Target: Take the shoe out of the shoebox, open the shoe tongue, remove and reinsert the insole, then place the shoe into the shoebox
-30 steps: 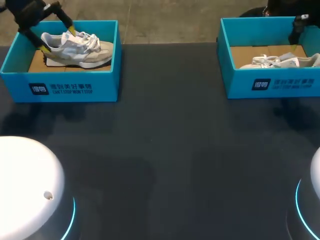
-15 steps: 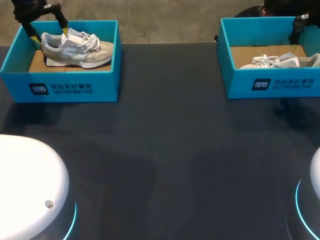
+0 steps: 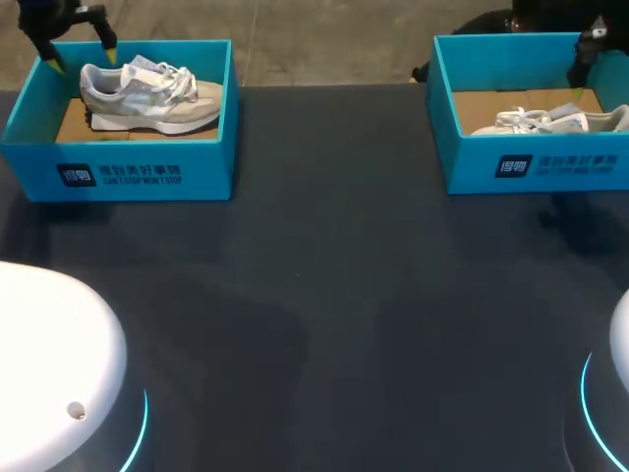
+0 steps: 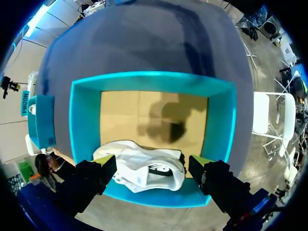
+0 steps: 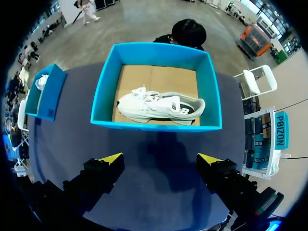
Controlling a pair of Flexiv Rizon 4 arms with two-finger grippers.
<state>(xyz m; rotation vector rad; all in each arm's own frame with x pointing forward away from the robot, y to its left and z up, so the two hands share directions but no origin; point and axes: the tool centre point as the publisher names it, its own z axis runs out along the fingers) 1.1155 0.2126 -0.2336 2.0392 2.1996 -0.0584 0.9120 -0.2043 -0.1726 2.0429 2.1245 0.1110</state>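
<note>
Next, my left gripper picks up the grey and white shoe by its heel (image 3: 89, 83), where a gap stays open. The shoe's long side lies close to the blue shoebox's back side (image 3: 187, 59).
A grey and white shoe (image 3: 149, 95) lies on its sole in the left blue shoebox (image 3: 118, 172). My left gripper (image 3: 84, 56) hangs open above the box's far left corner, over the shoe's heel. In the left wrist view the shoe (image 4: 144, 169) lies below and between the open left gripper's (image 4: 153, 163) fingers, apart from them. A second white shoe (image 3: 545, 121) lies in the right shoebox (image 3: 536, 167). My right arm (image 3: 587, 57) hangs high in front of that box. In the right wrist view the right gripper (image 5: 160, 159) is open and empty, high above the table in front of the box (image 5: 156, 126) and its shoe (image 5: 161, 107).
The dark table (image 3: 324, 295) stretches between the two boxes and toward the front. My arms' white bases (image 3: 54, 364) stand at the front corners. Brown cardboard (image 4: 144, 113) lines the left box's floor beside the shoe.
My left gripper has lifted up and back from around the shoe's heel, staying open; the shoe stays in the box. The right arm has not moved.
</note>
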